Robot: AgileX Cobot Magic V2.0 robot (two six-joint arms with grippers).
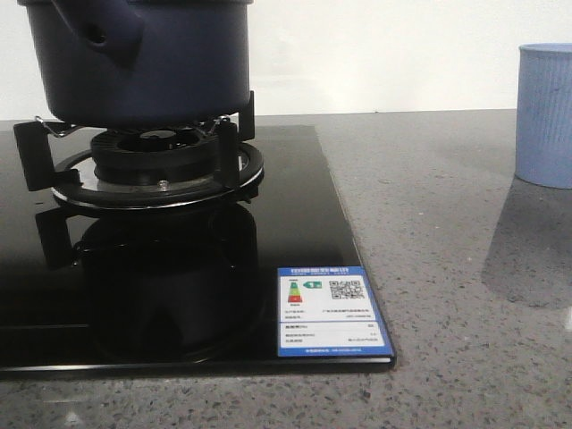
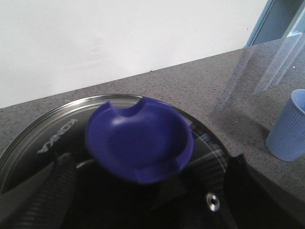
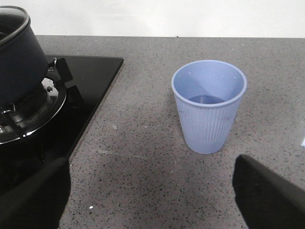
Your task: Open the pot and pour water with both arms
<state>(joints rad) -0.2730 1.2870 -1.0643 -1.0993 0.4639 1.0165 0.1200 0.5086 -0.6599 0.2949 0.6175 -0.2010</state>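
The fingers stop short of the knob's middle (image 2: 139, 140), at its near edge (image 2: 143, 175). My left gripper should move forward first, then close on the knob.
The dark navy pot (image 1: 143, 63) sits on the gas burner at the far left, its short tubular stub (image 1: 114, 36) facing me. In the left wrist view its glass lid (image 2: 43, 129) with a steel rim carries a blue knob (image 2: 140, 138). My left gripper (image 2: 148, 164) is open, with a finger on each side of the knob and not touching it. My right gripper (image 3: 152, 164) is open and empty above the counter, a little short of the pale blue ribbed cup (image 3: 209, 109). The pot also shows in the right wrist view (image 3: 19, 57). Neither gripper shows in the front view.
The black glass hob (image 1: 295, 268) with a blue energy label (image 1: 329, 313) fills the left of the grey speckled counter (image 1: 447, 268). The burner's black supports (image 1: 223, 152) hold the pot. The cup (image 1: 545, 116) stands at the far right. A white wall runs behind.
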